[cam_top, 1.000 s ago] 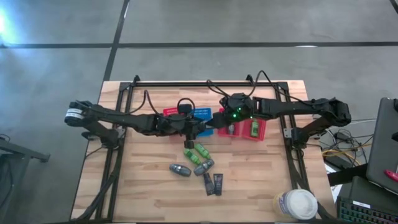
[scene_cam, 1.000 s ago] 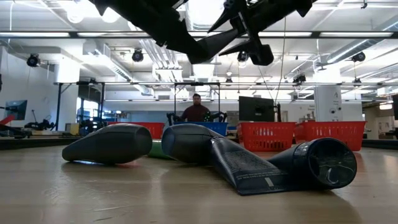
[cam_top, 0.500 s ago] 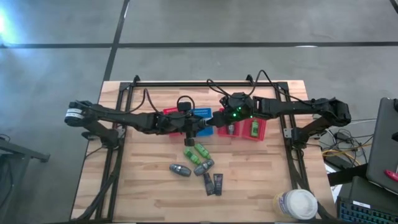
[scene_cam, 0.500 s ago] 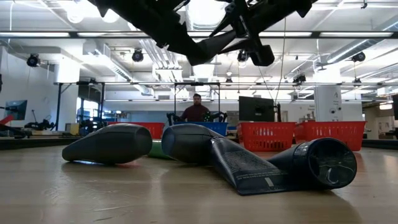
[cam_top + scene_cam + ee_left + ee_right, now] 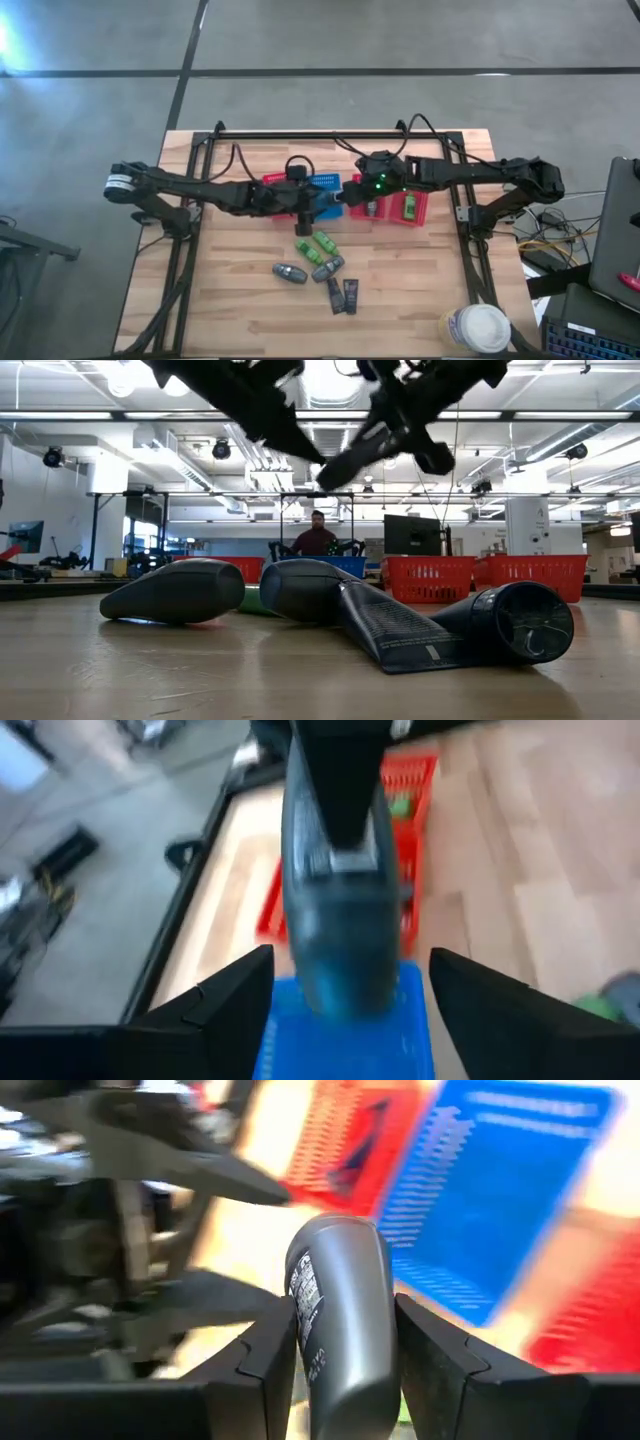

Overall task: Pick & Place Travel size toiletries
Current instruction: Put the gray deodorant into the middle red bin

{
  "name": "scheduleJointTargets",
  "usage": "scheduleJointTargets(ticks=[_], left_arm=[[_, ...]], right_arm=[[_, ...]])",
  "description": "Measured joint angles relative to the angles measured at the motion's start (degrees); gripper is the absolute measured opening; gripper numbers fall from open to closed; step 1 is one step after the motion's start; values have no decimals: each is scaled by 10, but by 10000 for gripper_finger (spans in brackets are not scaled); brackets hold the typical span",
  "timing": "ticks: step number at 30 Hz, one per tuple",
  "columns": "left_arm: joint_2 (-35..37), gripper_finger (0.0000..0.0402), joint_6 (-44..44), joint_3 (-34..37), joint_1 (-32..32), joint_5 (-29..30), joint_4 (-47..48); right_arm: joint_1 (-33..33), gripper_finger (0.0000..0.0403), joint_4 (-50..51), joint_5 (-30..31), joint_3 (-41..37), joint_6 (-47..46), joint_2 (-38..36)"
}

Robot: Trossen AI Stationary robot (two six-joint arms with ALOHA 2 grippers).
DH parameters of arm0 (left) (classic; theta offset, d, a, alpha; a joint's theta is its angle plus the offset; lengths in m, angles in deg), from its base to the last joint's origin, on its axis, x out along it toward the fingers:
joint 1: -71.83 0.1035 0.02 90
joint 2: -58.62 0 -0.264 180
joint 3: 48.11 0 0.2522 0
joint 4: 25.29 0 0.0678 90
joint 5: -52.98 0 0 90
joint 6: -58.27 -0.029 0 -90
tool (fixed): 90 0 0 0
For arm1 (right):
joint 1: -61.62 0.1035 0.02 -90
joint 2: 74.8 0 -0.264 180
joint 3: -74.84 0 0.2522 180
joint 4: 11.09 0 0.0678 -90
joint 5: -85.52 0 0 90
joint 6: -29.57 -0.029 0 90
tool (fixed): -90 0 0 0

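Observation:
The grey tube is hanging above the blue basket, outside the red baskets, in the right wrist view. My right gripper should keep holding the tube and first move about 9 cm across, over the middle red basket, and about 10 cm down before it lets go.
My right gripper (image 5: 345, 194) hangs above the blue basket (image 5: 322, 185) and is shut on a grey tube (image 5: 338, 1310). My left gripper (image 5: 308, 203) faces it from the table's left, open. In the left wrist view its fingers stand on either side of the grey tube (image 5: 340, 920) without touching it. Green tubes (image 5: 324, 241), two dark grey tubes (image 5: 290, 273) and dark flat packets (image 5: 343, 294) lie flat on the wood nearer the front edge. A green item (image 5: 408, 208) lies in the right-hand red basket (image 5: 420, 215). My right gripper pinches the grey tube's body (image 5: 345, 1380) between its two fingers (image 5: 262, 1370), coming from the table's right. The tube lies along the fingers, and its rounded end (image 5: 335, 1240) sticks out past them toward the left gripper. It is lifted clear above the blue basket.
A second red basket (image 5: 273, 181) stands left of the blue one. A dark frame rail (image 5: 330, 134) runs along the far edge. A lidded cup (image 5: 478, 328) sits at the near right corner. In the low view a person (image 5: 316, 538) stands far behind the table.
My right gripper has moved a little toward the table's right with the grey tube, away from the left gripper. In the low view it has tipped, so the tube now slants down toward the left gripper. The items on the wood have stayed in place.

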Motion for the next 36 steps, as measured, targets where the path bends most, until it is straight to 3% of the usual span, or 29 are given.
scheduleJointTargets(ticks=[5,10,15,24,27,36], left_arm=[[4,281,58,0,2,74,115],[35,283,158,0,1,92,226],[76,284,198,1,5,139,267],[155,284,197,39,61,142,269],[178,284,195,55,87,125,268],[234,284,173,113,112,109,252]], right_arm=[[-1,131,100,72,0,12,-10],[18,131,189,226,0,-12,-20],[60,130,231,359,0,-80,-8],[82,131,249,373,0,-196,82],[80,134,249,403,1,-221,105],[81,135,247,419,18,-245,123]])
